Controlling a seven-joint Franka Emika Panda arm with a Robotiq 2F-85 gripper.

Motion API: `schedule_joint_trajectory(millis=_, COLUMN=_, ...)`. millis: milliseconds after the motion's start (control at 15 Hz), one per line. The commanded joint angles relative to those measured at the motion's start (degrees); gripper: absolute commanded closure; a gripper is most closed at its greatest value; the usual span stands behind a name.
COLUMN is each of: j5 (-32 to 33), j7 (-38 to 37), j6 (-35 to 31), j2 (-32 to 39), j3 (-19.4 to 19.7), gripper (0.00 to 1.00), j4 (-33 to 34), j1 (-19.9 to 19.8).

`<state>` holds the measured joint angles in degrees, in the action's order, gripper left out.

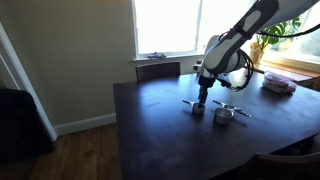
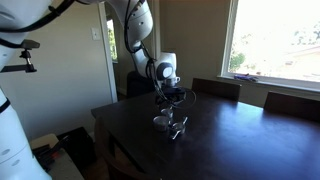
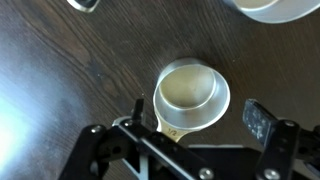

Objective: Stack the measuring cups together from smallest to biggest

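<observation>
My gripper needs to go down to the cup (image 3: pixel 191 96) before it closes on the cup. Its open fingers are above the cup between them in an exterior view.
In the wrist view a shiny silver measuring cup (image 3: pixel 190 92) stands upright on the dark table, its flat handle running back under my gripper. My gripper (image 3: pixel 200 113) is open, with one finger on each side of the cup and not touching it. The rim of a bigger cup (image 3: pixel 275 8) shows at the top right and part of another cup (image 3: pixel 85 4) at the top left. In both exterior views my gripper (image 1: pixel 203 95) (image 2: pixel 168 88) hangs just above one cup (image 1: pixel 198 109) (image 2: pixel 161 120), with a second cup (image 1: pixel 224 116) (image 2: pixel 179 126) close beside it.
The dark wooden table (image 1: pixel 170 140) (image 2: pixel 250 140) has chairs (image 1: pixel 157 69) (image 2: pixel 215 88) along its far side. A plastic package (image 1: pixel 277 85) sits near the window end. Windows lie behind the table.
</observation>
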<state>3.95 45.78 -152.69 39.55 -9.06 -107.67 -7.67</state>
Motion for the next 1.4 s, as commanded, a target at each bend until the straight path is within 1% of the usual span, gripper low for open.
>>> schedule_joint_trajectory(millis=0, j5=2.21, j7=-3.26, j6=0.28, j2=1.7, j3=2.18, gripper=0.0, j4=2.26, j1=2.34)
schedule_joint_trajectory(millis=200, j5=3.35, j7=-5.06, j6=0.64, j2=2.94, j3=3.04, gripper=0.0, j4=3.22, j1=3.24)
schedule_joint_trajectory(millis=733, j5=4.77, j7=-6.8, j6=1.07, j2=4.83, j3=2.97, gripper=0.0, j4=4.05, j1=3.39)
schedule_joint_trajectory(millis=800, j5=4.93, j7=-6.94, j6=0.85, j2=4.77, j3=3.03, gripper=0.11, j4=3.86, j1=3.47)
schedule_joint_trajectory(millis=867, j5=5.06, j7=-7.0, j6=0.64, j2=4.49, j3=3.02, gripper=0.27, j4=3.45, j1=3.51)
schedule_joint_trajectory(millis=933, j5=5.26, j7=-7.13, j6=0.46, j2=4.2, j3=3.14, gripper=0.33, j4=3.12, j1=3.63)
schedule_joint_trajectory(millis=1000, j5=5.47, j7=-7.1, j6=0.11, j2=3.73, j3=3.12, gripper=0.41, j4=2.56, j1=3.6)
schedule_joint_trajectory(millis=1067, j5=5.58, j7=-7.05, j6=-0.04, j2=3.44, j3=3.02, gripper=0.46, j4=2.22, j1=3.48)
schedule_joint_trajectory(millis=1333, j5=5.76, j7=-6.78, j6=-0.57, j2=1.7, j3=2.75, gripper=0.46, j4=0.48, j1=2.99)
